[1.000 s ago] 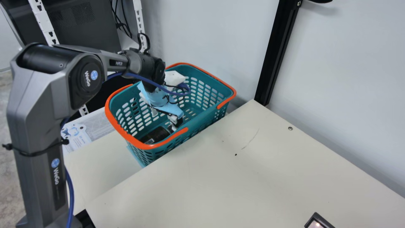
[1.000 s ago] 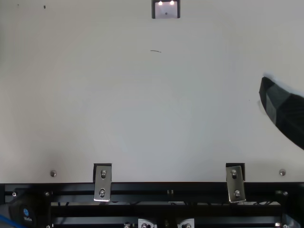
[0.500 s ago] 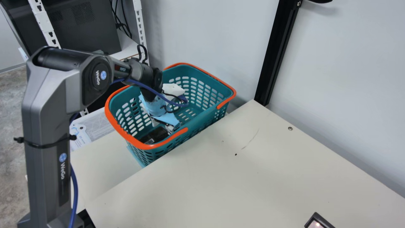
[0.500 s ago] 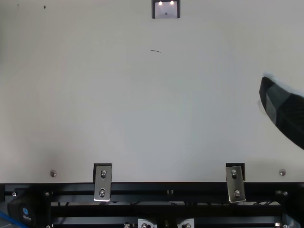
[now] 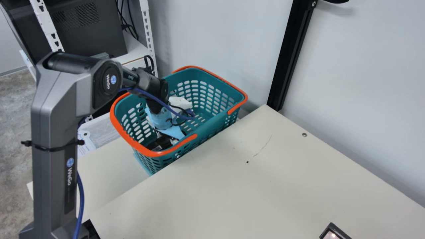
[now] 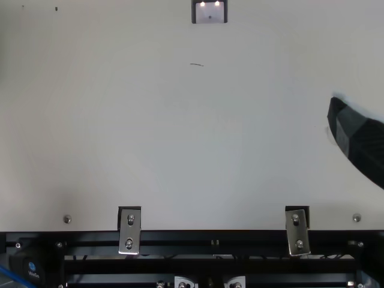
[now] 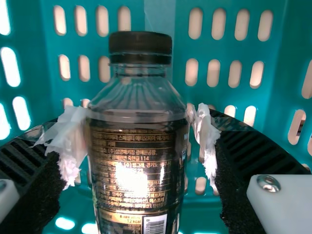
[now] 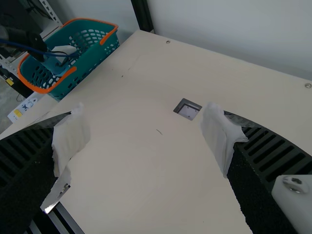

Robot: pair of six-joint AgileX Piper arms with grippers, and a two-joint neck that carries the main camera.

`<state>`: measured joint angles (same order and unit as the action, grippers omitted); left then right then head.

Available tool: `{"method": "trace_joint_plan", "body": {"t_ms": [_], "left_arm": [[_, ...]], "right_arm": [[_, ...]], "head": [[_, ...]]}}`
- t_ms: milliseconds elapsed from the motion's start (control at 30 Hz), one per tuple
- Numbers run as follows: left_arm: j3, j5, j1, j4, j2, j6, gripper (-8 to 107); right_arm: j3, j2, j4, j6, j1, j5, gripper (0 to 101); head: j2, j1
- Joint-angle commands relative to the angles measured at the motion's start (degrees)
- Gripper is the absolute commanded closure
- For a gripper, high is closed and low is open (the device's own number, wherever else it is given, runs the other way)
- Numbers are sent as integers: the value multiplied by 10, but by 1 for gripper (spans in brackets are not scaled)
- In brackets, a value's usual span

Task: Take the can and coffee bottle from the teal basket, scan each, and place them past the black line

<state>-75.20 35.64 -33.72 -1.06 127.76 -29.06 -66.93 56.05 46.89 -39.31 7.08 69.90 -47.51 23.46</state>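
The coffee bottle has straight sides below the sloping clear plastic (image 7: 138,95), so my left gripper should grab its labelled body there, just under the bottle's shoulder (image 7: 138,141).
Down inside the teal basket (image 5: 212,114) is my left gripper (image 5: 172,133), at the orange-rimmed end nearest the arm. The dark coffee bottle (image 5: 158,144) lies there between its fingers. In the left wrist view, the coffee bottle (image 7: 139,146) with its black cap fills the space between the taped tips of the left gripper (image 7: 138,124), which is open around it. In the top view, part of my right gripper (image 6: 358,138) is over the table's right side. The right wrist view has the right gripper (image 8: 146,141) open above the tabletop, nothing between its fingers.
A dark-framed scanner window (image 6: 210,13) is set in the cream table (image 5: 252,192). A black post (image 5: 289,56) stands at the wall beyond the table corner. White shelving (image 5: 149,36) rises behind the left arm. Metal brackets (image 6: 129,231) line the table's near edge.
My left gripper has moved lower in the basket and slightly toward the left of the main view, closer around the coffee bottle. The right gripper has kept still.
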Motion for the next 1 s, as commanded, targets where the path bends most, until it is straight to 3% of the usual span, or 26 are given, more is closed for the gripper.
{"method": "trace_joint_plan", "body": {"t_ms": [0, 200, 367, 667, 967], "left_arm": [[-1, -3, -1, 0, 0, 4, 89], [1, -16, 3, -18, -28, 12, 89], [20, -67, 12, -48, -105, 24, 89], [58, -177, 47, -221, -280, -15, 89], [64, -187, 100, -339, -403, -21, 89]], "right_arm": [[0, 0, 0, 0, 0, 0, 0], [0, 0, 0, 0, 0, 0, 0], [0, 0, 0, 0, 0, 0, 0], [0, 0, 0, 0, 0, 0, 0], [0, 0, 0, 0, 0, 0, 0]], "head": [[-11, 15], [-11, 15], [-11, 15], [-11, 15], [-11, 15]]}}
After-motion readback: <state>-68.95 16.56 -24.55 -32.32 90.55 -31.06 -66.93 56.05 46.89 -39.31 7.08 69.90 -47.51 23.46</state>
